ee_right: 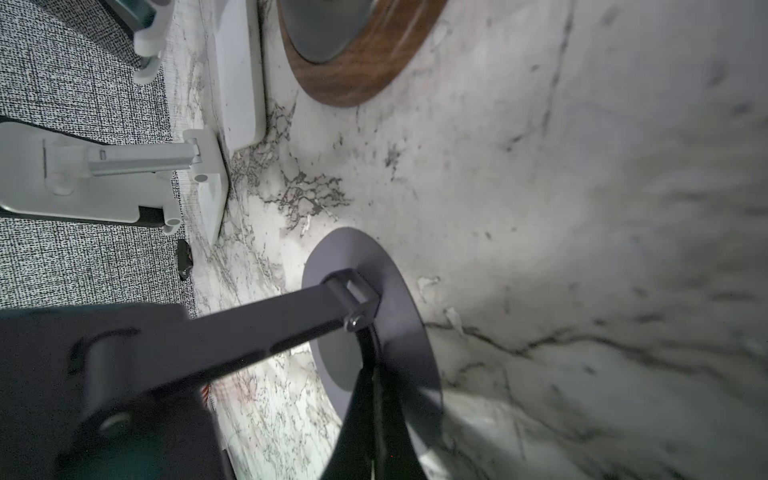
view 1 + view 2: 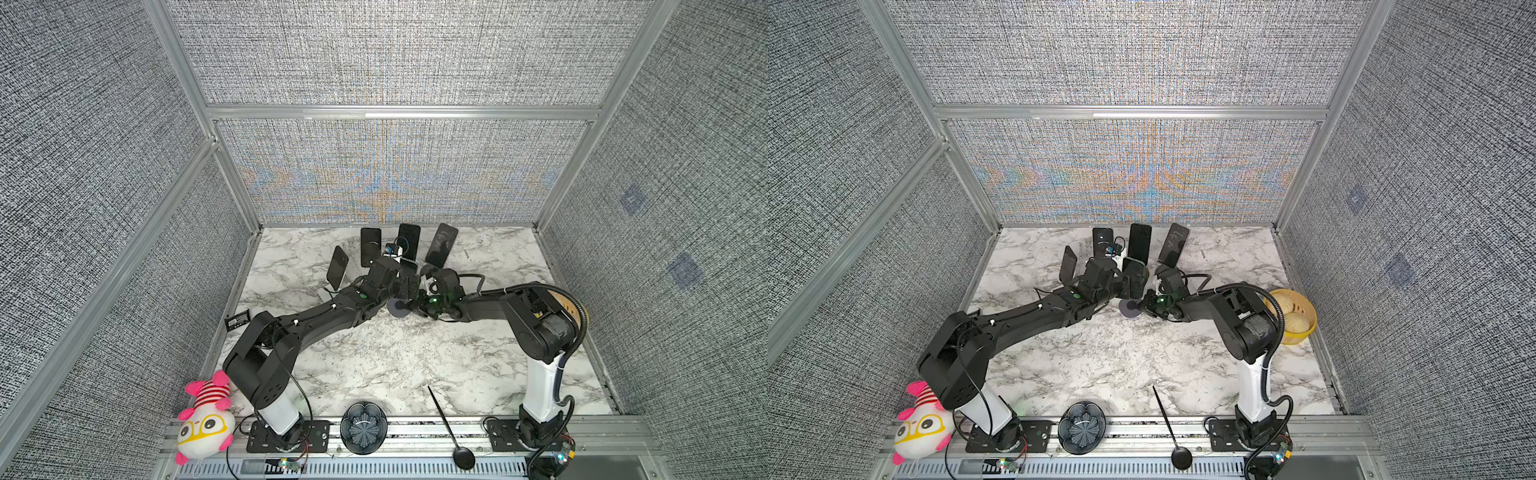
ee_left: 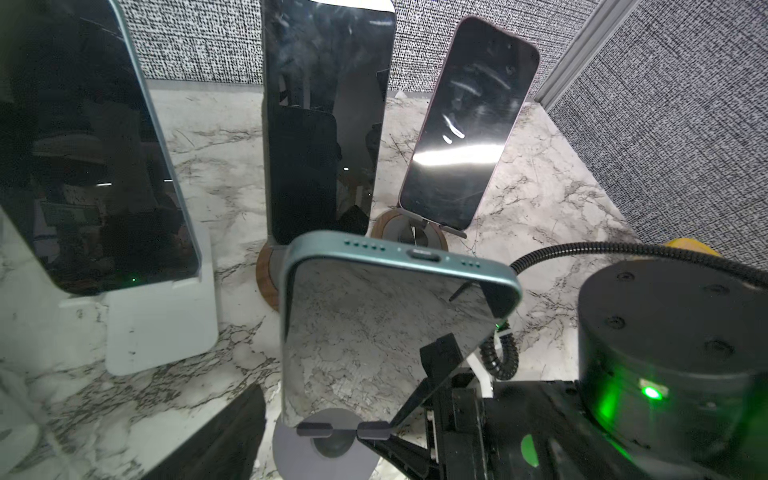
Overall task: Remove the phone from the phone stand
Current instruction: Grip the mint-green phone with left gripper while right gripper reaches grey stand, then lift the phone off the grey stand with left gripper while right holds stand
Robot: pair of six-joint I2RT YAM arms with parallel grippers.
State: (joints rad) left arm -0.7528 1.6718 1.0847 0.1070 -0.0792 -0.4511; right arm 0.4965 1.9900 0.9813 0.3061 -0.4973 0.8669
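The phone [image 3: 376,332] lies beyond my fingertips, which are short of its teal side [image 3: 284,344] in the left wrist view. My left gripper should lower about 3 cm and move about 2 cm outward next, and only then close on the phone.
The phone [image 3: 374,332] has a teal frame and a dark screen that mirrors the marble. It leans on a dark grey phone stand [image 1: 270,328] with a round base [image 1: 399,291], mid-table in both top views [image 2: 409,270] [image 2: 1133,270]. My left gripper [image 2: 411,286] is open wide and still short of the phone's sides. One of its fingers [image 3: 224,436] stands clear of the teal edge; the other is hidden. My right gripper [image 1: 372,365] is shut with nothing between its fingers, and its tips rest on the base beside the hinge [image 2: 405,309].
Several other phones stand on stands behind and to the left [image 2: 336,268] [image 2: 370,245] [image 2: 441,245]. A yellow basket [image 2: 1293,316] sits at the right wall. At the front edge are a plush toy [image 2: 205,415], a dark bowl [image 2: 363,428] and a black spoon [image 2: 449,428].
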